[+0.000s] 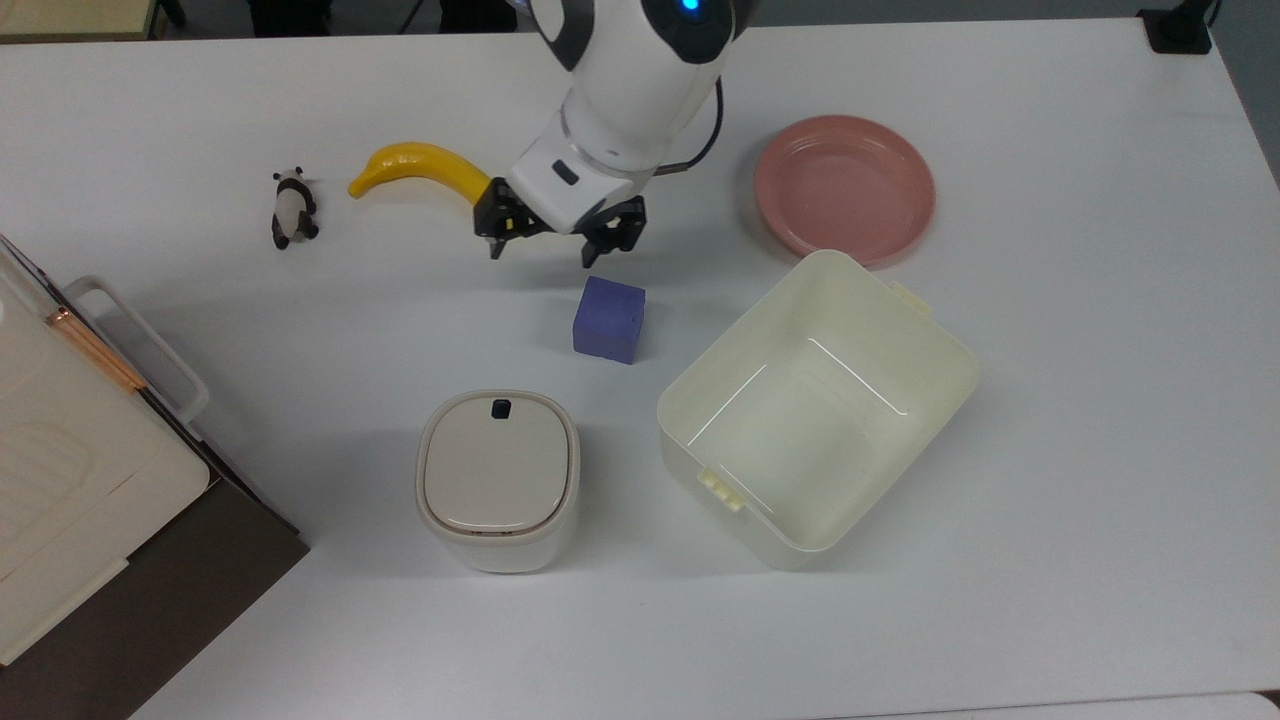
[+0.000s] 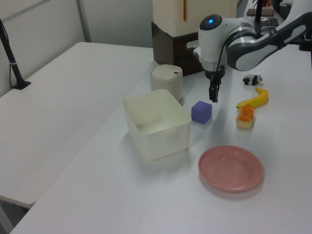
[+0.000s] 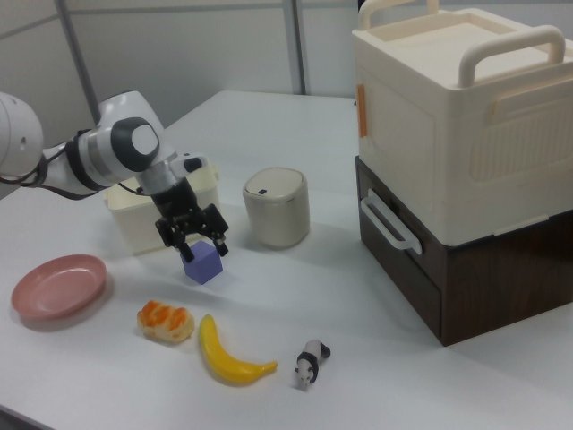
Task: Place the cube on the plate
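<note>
Next, the gripper grabs the flat sides of the blue-purple cube, to put the cube on the pink plate.
The blue-purple cube rests flat on the white table, between the lidded bin and the cream tub. My gripper hangs open and empty just above and behind the cube; in the top view its fingertips stand toward the upper left of the cube. The pink plate lies empty at the top view's upper right, beyond the tub's corner.
A cream tub stands open beside the cube. A lidded round bin, a banana, a bread piece and a toy panda lie around. Stacked boxes fill one table end.
</note>
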Tool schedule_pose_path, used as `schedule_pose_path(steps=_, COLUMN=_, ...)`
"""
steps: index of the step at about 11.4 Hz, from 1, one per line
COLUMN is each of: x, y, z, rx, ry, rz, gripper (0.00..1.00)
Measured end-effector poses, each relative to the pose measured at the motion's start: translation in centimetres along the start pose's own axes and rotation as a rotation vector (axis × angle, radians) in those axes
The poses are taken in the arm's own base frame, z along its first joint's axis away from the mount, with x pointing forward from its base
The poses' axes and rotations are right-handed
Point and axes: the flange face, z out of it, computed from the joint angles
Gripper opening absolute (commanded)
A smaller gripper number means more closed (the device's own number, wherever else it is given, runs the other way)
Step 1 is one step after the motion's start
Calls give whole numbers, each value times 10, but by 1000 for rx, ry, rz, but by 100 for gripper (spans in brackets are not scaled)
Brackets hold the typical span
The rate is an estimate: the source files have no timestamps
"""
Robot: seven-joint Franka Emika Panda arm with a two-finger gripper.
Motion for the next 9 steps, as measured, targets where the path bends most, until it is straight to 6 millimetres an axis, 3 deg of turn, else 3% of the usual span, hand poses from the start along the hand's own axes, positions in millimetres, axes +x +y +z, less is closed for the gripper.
schedule_pose_path(steps=3, x=3, y=-43, z=-19, rx=66, ry=31, rz=73, gripper=100)
schedule_pose_path(steps=5, x=18, y=-64, z=-21, rx=95, ry=61, rz=99, gripper=100)
schedule_pose_path(steps=9, x=55, y=-70, z=14, rx=95, ry=52, rz=103, gripper=100)
